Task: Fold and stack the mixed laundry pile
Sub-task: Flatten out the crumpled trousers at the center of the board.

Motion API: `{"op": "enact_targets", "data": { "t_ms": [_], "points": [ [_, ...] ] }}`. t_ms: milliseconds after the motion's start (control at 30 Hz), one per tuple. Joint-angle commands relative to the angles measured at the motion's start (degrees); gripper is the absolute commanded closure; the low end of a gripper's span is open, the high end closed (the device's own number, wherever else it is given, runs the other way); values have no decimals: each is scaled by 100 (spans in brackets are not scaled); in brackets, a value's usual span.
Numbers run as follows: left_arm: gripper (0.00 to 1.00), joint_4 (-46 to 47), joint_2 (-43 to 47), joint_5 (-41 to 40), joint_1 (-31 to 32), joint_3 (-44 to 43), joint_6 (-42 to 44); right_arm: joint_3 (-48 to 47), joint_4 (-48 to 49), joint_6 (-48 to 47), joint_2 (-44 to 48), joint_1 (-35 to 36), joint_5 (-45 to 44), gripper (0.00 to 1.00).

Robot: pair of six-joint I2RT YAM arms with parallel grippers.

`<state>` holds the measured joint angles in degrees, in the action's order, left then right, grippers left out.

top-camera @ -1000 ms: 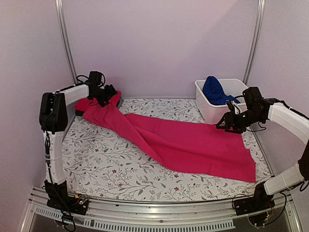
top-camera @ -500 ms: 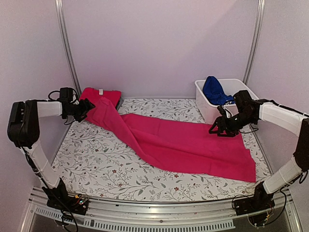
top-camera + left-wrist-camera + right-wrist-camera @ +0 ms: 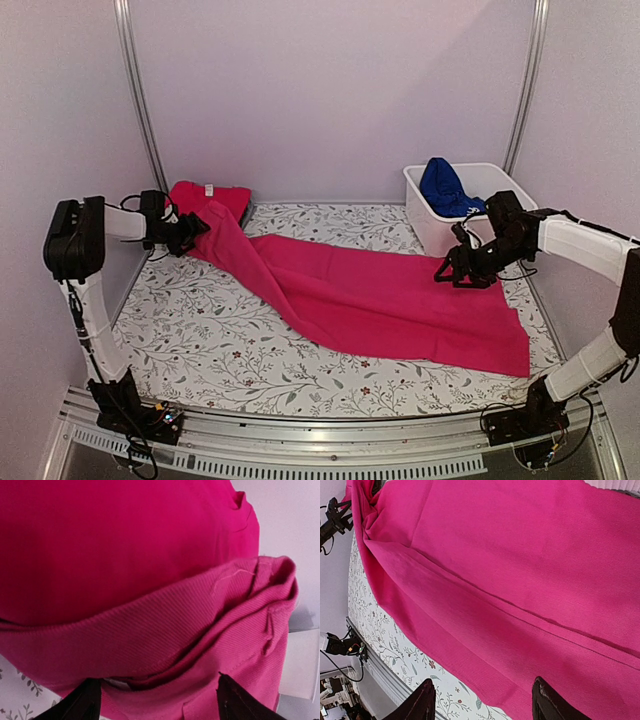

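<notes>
The left gripper should next grab the pink garment by its bunched end, to draw the garment's near edge flat.
A large magenta-pink garment [image 3: 380,300] lies spread from the back left to the front right of the floral cloth. A folded red tee [image 3: 205,195] lies at the back left. A royal blue garment [image 3: 443,187] sits in the white tub. The charcoal polo does not clearly show. My left gripper [image 3: 190,232] is open at the pink garment's bunched left end [image 3: 165,645], with cloth lying between its spread fingers [image 3: 87,702]. My right gripper [image 3: 455,270] is open and empty just above the garment's right part [image 3: 520,580], near its hem.
The white plastic tub [image 3: 425,215] stands at the back right, just behind my right gripper. The floral cloth [image 3: 210,330] covers the table. Walls close in on the left, the right and the back. A metal rail [image 3: 330,425] runs along the near edge.
My left gripper swung from the red tee out to the left, then came back right to the pink garment's left end. My right gripper has barely moved.
</notes>
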<state>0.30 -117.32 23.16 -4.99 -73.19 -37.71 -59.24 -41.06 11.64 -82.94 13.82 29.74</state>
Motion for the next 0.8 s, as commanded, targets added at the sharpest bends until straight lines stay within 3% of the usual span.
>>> {"op": "enact_targets", "data": {
  "t_ms": [0,167,367,433,567,633,767],
  "points": [
    [21,142,-272,128,-48,-274,137,68,-71,78,227,32,-140,36],
    [10,-11,-284,-209,-50,-246,57,114,-81,134,286,33,-169,35],
    [10,-190,-302,-323,-61,-48,1,126,-60,158,301,32,-188,35],
    [19,-133,-404,-150,-60,-132,-19,109,-60,156,284,33,-188,35],
    [59,200,-225,117,-59,-141,-95,32,-121,87,231,31,-209,35],
    [67,205,-2,90,-58,-101,-170,47,-119,69,211,27,-226,35],
    [71,-525,618,-229,-56,-40,-247,131,-158,32,162,26,-511,35]
  ]
}}
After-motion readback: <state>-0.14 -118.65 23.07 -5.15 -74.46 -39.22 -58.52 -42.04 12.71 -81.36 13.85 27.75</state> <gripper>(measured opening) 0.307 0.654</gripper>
